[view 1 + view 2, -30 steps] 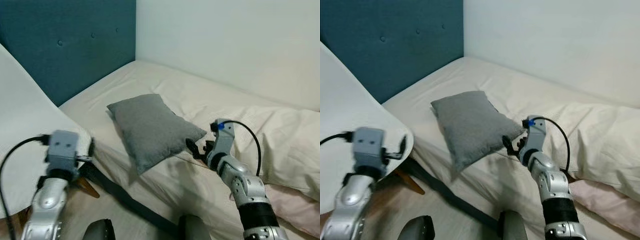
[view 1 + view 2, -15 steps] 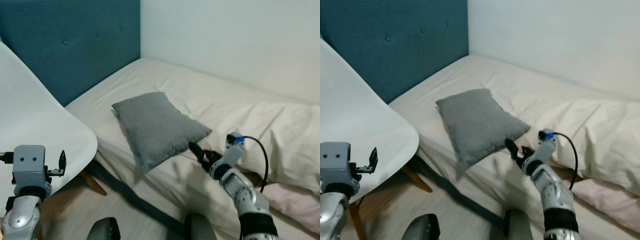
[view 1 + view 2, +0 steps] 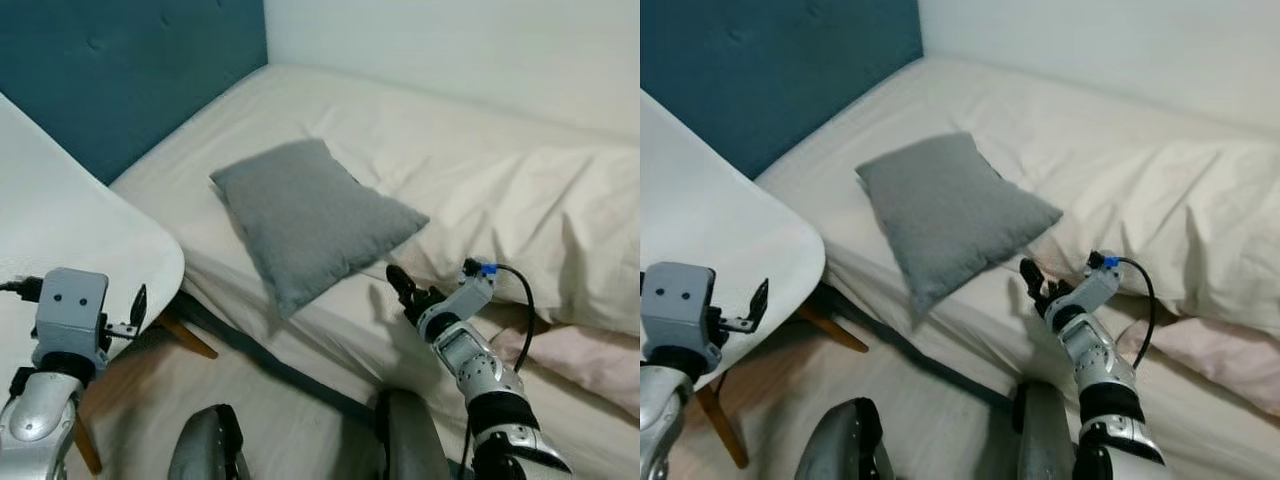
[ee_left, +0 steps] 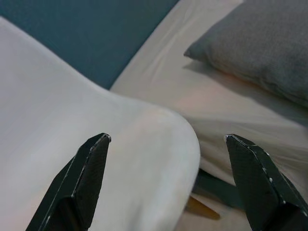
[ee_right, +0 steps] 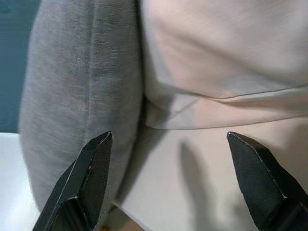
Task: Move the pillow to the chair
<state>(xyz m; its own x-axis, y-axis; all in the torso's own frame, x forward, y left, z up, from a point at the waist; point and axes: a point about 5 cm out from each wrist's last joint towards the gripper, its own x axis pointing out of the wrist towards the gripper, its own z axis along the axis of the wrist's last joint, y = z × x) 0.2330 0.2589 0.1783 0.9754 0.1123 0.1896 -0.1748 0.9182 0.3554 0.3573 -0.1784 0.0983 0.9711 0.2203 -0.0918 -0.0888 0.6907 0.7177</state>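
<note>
Next, the right gripper picks up the grey pillow by its seamed edge (image 3: 372,255) to move the pillow to the chair.
A grey pillow (image 3: 305,220) lies on the cream bed (image 3: 330,110), one corner hanging over the near edge. The white chair (image 3: 60,250) stands to the left, next to the bed. My right gripper (image 3: 398,284) is open and hovers over the bed edge just right of the pillow's near corner, apart from it. The right wrist view looks along the pillow (image 5: 72,96), which runs beside one black finger (image 5: 79,185). My left gripper (image 3: 135,305) is open, held low by the chair's front rim. The chair seat (image 4: 96,144) fills the gap between the fingers in the left wrist view.
A crumpled cream duvet (image 3: 540,220) covers the right of the bed, with a pink sheet (image 3: 580,360) under it. A teal padded headboard (image 3: 120,80) stands behind the chair. Wooden chair legs (image 3: 185,335) and bare floor (image 3: 290,420) lie below the bed edge.
The camera has tilted down and shifted. My right gripper has dropped a little and stays right of the pillow's corner. The left arm has come slightly down towards the chair rim.
</note>
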